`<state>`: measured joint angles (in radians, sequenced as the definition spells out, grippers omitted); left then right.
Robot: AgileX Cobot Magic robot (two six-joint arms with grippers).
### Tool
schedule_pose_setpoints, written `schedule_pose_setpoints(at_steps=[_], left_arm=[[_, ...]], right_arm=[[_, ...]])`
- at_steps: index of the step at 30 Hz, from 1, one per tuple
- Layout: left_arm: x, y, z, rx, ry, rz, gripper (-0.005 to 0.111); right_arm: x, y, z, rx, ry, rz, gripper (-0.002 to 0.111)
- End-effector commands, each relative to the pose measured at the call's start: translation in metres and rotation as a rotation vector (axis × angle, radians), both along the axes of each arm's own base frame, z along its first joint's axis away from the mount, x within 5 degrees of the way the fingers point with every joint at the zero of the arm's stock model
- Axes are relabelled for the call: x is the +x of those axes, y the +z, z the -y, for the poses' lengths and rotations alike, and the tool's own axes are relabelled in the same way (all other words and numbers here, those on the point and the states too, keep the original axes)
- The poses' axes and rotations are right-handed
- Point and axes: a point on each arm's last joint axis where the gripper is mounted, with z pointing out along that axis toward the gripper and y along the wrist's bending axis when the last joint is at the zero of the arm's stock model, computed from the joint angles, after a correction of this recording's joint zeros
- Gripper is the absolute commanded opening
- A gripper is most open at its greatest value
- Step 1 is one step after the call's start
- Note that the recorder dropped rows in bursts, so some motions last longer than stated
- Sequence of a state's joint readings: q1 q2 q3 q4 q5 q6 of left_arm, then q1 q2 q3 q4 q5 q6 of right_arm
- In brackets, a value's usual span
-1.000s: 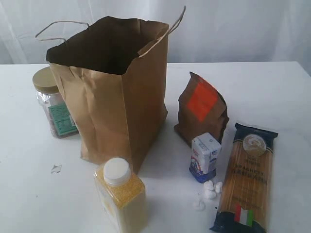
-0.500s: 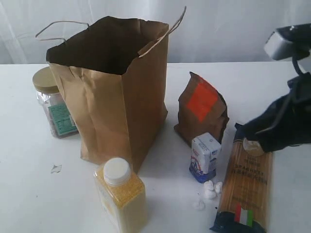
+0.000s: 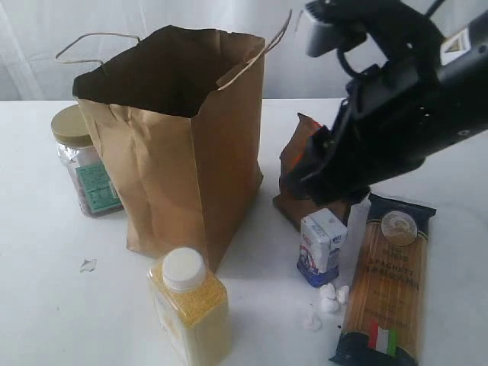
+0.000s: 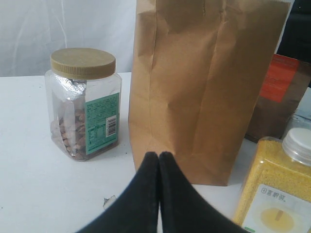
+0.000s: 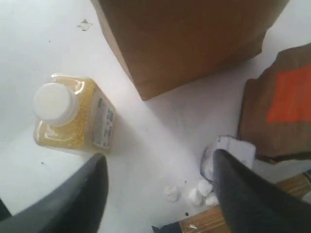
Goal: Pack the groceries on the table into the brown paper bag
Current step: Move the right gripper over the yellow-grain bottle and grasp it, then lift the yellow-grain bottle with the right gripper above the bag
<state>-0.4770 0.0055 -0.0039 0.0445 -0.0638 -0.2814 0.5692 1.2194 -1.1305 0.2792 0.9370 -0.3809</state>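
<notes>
The yellow-grain bottle (image 3: 191,305) needs to go into the paper bag, so the right gripper will grip it by the sides of its body, below the white cap (image 3: 183,268), next.
The brown paper bag (image 3: 183,137) stands open at centre left on the white table (image 3: 46,305). Behind it to the left is the tan-lidded jar (image 3: 80,164), and in front of it the yellow-grain bottle (image 3: 191,305). The orange-labelled pouch (image 3: 293,164), the white-blue carton (image 3: 320,245) and the spaghetti pack (image 3: 385,290) are on the right. My right gripper (image 5: 159,155) hangs open and empty above the table, between the bottle (image 5: 73,116) and the carton (image 5: 233,150); its arm (image 3: 396,99) covers part of the pouch. My left gripper (image 4: 159,155) is shut and empty, low before the bag (image 4: 209,82). The dark can is out of view.
Several small white lumps (image 3: 328,299) lie on the table between the carton and the spaghetti pack. A small scrap (image 3: 88,264) lies left of the bag. White curtains close off the back. The bag's loop handles (image 3: 95,38) stick up above its rim.
My right arm has swung in from the right edge, up and leftward, and now hangs over the pouch and carton. The groceries and bag have not moved.
</notes>
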Motion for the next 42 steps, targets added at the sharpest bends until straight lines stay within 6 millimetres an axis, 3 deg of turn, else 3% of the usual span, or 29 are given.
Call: schedule_pose_setpoints(at_steps=[1,11,22,42], left_arm=[[0.000,-0.001,0.000,-0.006,-0.003,0.002,0.000],[0.000,-0.001,0.000,-0.006,-0.003,0.002,0.000],[0.000,-0.001,0.000,-0.006,-0.003,0.002,0.000],[0.000,-0.001,0.000,-0.006,-0.003,0.002,0.000]], right_arm=[[-0.001,-0.006,-0.025,-0.016,0.064,-0.033,0.076],[-0.009,-0.040,-0.079,-0.046,0.174,-0.114,0.079],[-0.016,-0.060,-0.115,-0.063,0.236,-0.151,0.079],[0.005,-0.107,-0.139,-0.171,0.221,-0.192,0.078]])
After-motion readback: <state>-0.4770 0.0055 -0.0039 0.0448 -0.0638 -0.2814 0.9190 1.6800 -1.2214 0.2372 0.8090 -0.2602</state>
